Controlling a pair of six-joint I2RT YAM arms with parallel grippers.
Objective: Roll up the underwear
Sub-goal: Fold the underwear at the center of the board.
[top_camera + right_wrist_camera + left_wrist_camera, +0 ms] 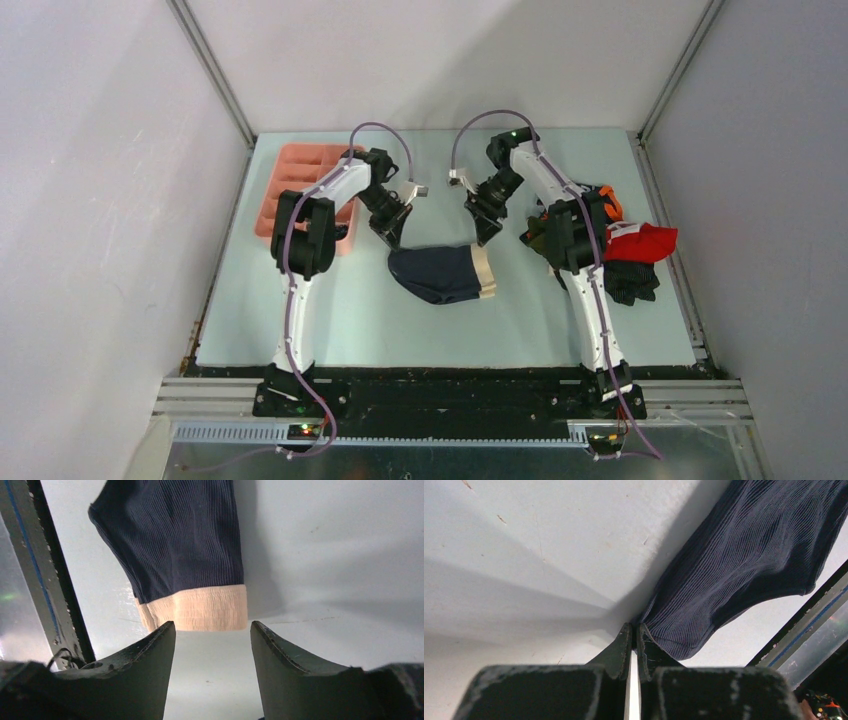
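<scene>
My right gripper is going to grab the far corner of the beige waistband [233, 612] next, opposite my left gripper. It will then roll the far edge of the underwear over evenly.
A navy underwear brief [440, 273] with a beige waistband [485, 270] lies flat mid-table. My left gripper [392, 238] is at its far left corner. In the left wrist view the jaws [634, 629] are shut, pinching the edge of the navy cloth [734, 565]. My right gripper [487, 235] is open and empty just behind the waistband end. In the right wrist view the gripper [212, 627] frames the beige band [200, 610] without touching it, with the navy cloth [175, 540] beyond.
A pink compartmented tray [285, 195] stands at the far left, behind the left arm. A pile of other underwear lies at the right edge: red-white [640, 242], black [632, 282], orange [610, 202]. The right arm partly covers it.
</scene>
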